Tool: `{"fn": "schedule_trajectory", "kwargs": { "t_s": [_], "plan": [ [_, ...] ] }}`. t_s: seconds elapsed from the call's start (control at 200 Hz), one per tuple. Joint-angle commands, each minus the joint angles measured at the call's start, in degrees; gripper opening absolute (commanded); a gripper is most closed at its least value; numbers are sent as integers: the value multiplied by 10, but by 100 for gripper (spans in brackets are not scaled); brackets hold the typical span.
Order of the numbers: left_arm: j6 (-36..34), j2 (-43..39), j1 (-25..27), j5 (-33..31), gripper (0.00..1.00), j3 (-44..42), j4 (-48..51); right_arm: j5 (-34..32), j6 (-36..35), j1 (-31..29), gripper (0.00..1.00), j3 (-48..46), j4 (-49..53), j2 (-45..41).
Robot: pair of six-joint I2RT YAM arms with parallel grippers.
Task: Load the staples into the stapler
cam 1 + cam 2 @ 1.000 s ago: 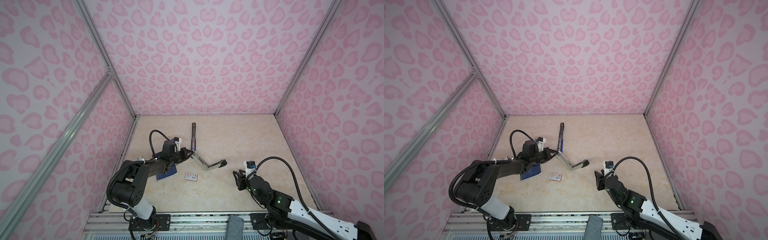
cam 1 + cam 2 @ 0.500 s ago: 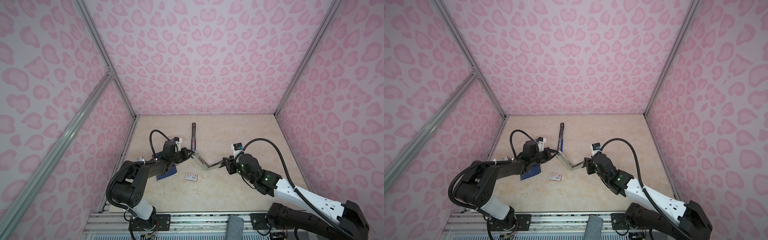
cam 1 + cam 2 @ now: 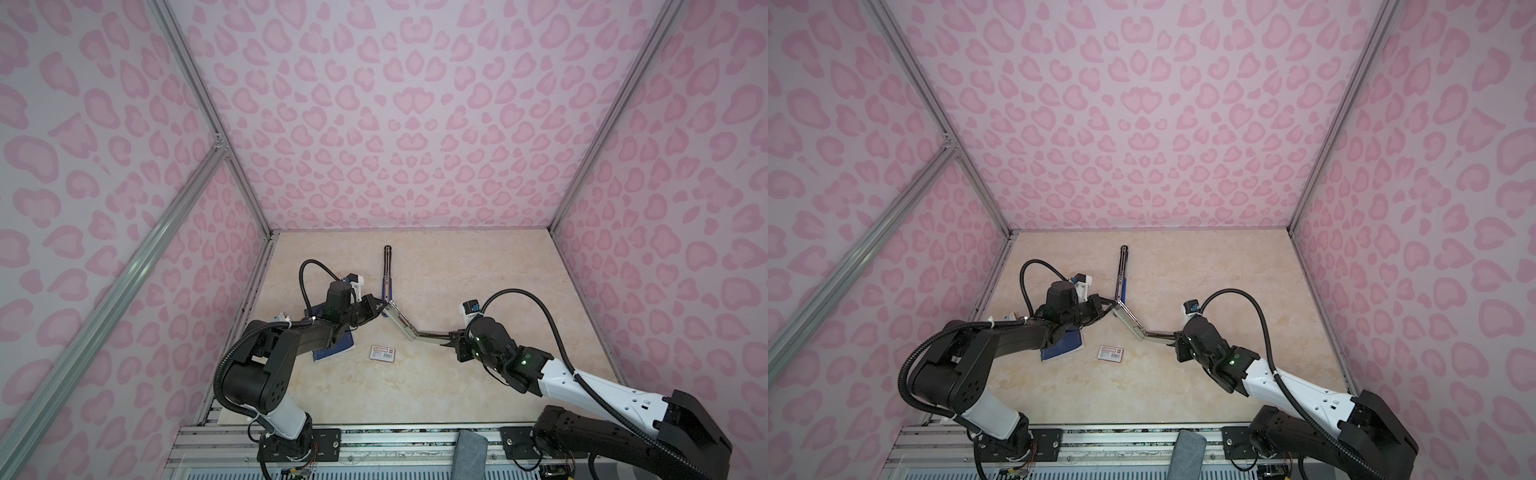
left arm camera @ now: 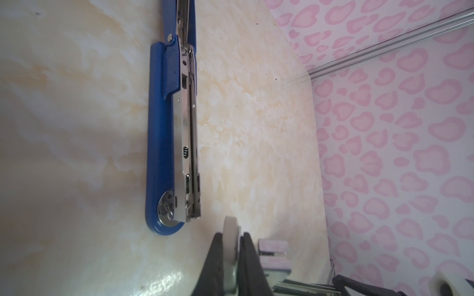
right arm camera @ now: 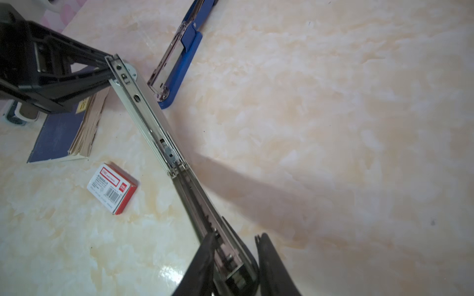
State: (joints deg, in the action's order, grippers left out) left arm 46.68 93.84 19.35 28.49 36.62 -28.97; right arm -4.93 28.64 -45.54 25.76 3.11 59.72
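Note:
The pale stapler's front end hangs above the table in my left gripper, its shadow apart from it, and would fall if my left gripper opened now, so my left gripper should first lower it to the table, then let go.
The long stapler (image 3: 399,322) is folded open. Its pale base and metal magazine run diagonally, its dark top arm points right, and a separate blue stapler (image 4: 159,153) lies flat pointing to the back wall. My left gripper (image 3: 384,309) (image 4: 232,234) is shut on the white round end of the base. My right gripper (image 3: 1173,338) (image 5: 237,237) grips the far end of the top arm between its two fingers, holding it above the table. The staples are hidden; their closed white-and-red box (image 3: 382,353) (image 5: 112,187) lies in front of the stapler.
A dark blue booklet (image 3: 334,347) (image 5: 59,133) lies under the left arm, left of the box. Pink patterned walls close the table on three sides. An aluminium rail (image 3: 374,440) runs along the front edge.
My right arm has moved a short way left to the end of the stapler's top arm, and its jaws have narrowed around that end. The left gripper and the stapler's base have stayed put, but its top arm has swung towards the front.

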Motion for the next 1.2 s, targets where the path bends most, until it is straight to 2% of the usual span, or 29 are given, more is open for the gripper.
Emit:
{"fn": "schedule_trajectory", "kwargs": {
  "t_s": [0.0,0.28,0.505,0.625,0.81,0.985,1.1,1.195],
  "plan": [
    [-20,7,1,-23,4,-4,25,-3,24,-1,30,-25,-29,-14],
    [-1,3,11,-29,4,-20,8,-7,20,-19,37,-11,1,-11],
    [33,-2,73,-79,4,-31,-13,40,22,-55,34,-1,8,6],
    [40,29,104,-88,4,-4,-21,68,30,-60,32,-14,-4,8],
    [48,97,126,-61,4,44,-46,67,37,-75,30,-26,1,8],
    [42,123,140,-61,4,70,-33,70,45,-85,30,-31,0,25],
    [38,131,140,-64,12,71,-21,71,51,-89,30,-32,-10,52],
    [36,134,140,-67,26,67,-15,76,53,-93,29,-28,-19,73]
  ]
}}
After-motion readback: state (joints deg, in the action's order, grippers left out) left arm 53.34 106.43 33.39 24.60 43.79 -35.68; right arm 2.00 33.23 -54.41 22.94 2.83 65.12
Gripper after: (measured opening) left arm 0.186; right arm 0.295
